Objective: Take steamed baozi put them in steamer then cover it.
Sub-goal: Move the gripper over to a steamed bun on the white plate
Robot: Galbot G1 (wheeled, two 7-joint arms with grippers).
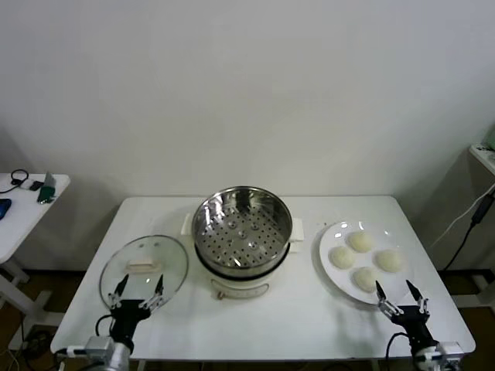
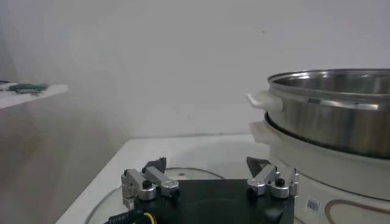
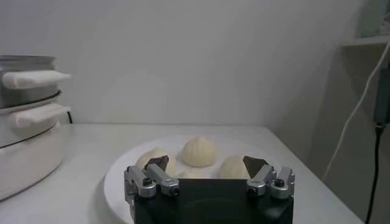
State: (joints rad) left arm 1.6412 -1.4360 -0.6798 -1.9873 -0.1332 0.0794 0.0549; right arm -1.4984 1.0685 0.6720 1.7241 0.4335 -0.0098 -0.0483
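Next, my right gripper grabs a steamed baozi by its rounded sides to fill the bare steamer (image 1: 242, 232).
Several cream-white steamed baozi (image 1: 360, 241) (image 3: 199, 151) lie on a round white plate (image 1: 328, 269) at the table's right. The steel steamer (image 1: 241, 224) (image 2: 332, 106) stands uncovered in the middle, its perforated tray bare. The glass cover (image 1: 144, 268) (image 2: 186, 175) with a cream handle lies flat on the table to the steamer's left. My left gripper (image 1: 140, 289) (image 2: 208, 165) hovers open at the cover's near edge. Just in front of the plate, my right gripper (image 1: 401, 292) (image 3: 206, 163) stands open and holds nothing.
The white table (image 1: 309, 317) reaches its front edge just below both grippers. A small side table (image 1: 23, 209) with loose items stands at the far left. A shelf with a black cable (image 1: 473, 224) is at the far right.
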